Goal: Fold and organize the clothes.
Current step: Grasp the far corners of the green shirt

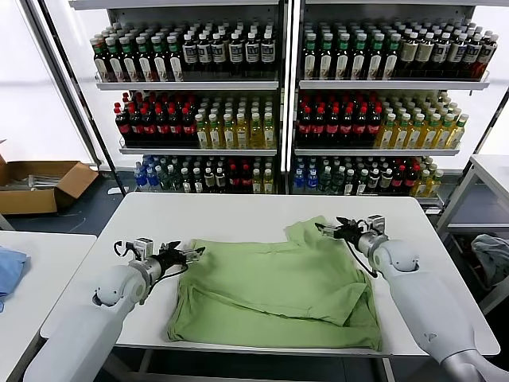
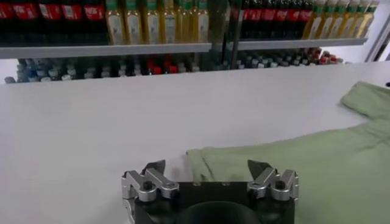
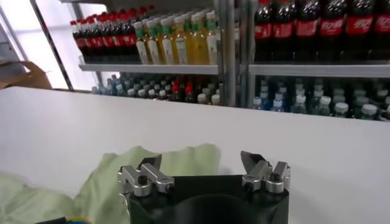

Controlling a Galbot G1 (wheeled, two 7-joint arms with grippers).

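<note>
The left gripper will next grab the light green polo shirt [image 1: 278,286] by its hem corner [image 1: 199,247], so that it can fold the shirt.
The light green polo shirt [image 1: 278,286] lies on the white table [image 1: 238,211], partly folded, plain side up; its collar, buttons and chest graphic are hidden. My left gripper [image 1: 189,254] is open and empty at the shirt's left edge, just above the table. In the left wrist view the shirt's edge [image 2: 292,164] lies between the open fingers [image 2: 207,167]. My right gripper [image 1: 328,229] is open and empty beside the shirt's far right sleeve. In the right wrist view that sleeve [image 3: 177,161] lies just ahead of the open fingers [image 3: 201,161].
Shelves of bottles [image 1: 278,103] stand behind the table. A second white table [image 1: 32,270] at the left holds a blue cloth [image 1: 9,267]. A cardboard box [image 1: 40,183] sits on the floor at far left. A grey cloth [image 1: 493,255] lies at the right.
</note>
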